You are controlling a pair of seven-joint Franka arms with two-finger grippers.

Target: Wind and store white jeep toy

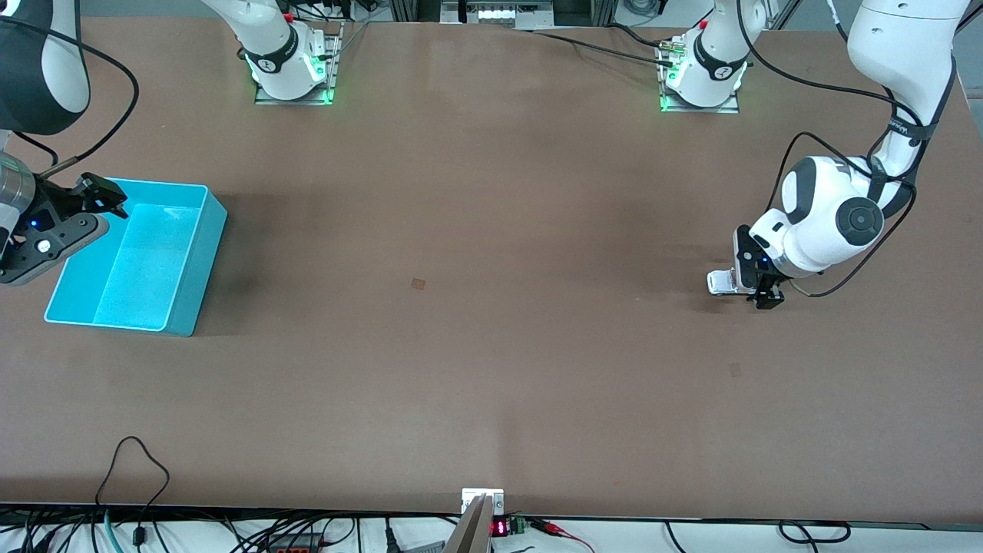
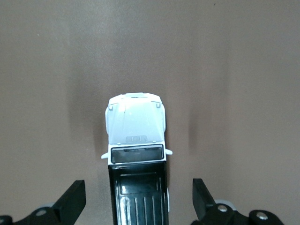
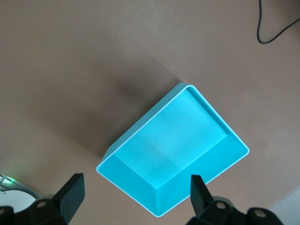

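The white jeep toy's [image 2: 135, 122] black rear body [image 2: 139, 197] needs to be grabbed next by my left gripper, to wind the toy.
The white jeep toy [image 1: 720, 282] stands on the brown table toward the left arm's end. In the left wrist view it [image 2: 136, 136] shows a white hood and a black roof panel. My left gripper [image 1: 751, 278] is low over it and open. Its fingers [image 2: 72, 199] stand on either side of the jeep's rear, with a gap on each side. The turquoise bin [image 1: 201, 269] sits toward the right arm's end and is empty. My right gripper [image 1: 84, 215] hangs open and empty over the bin's end. The bin also shows in the right wrist view [image 3: 178, 140], below the right gripper [image 3: 136, 197].
Both arm bases [image 1: 292, 69] stand at the table's edge farthest from the front camera. Cables [image 1: 138, 468] and a small display unit [image 1: 482, 507] lie along the edge nearest to it. Bare brown table stretches between the jeep and the bin.
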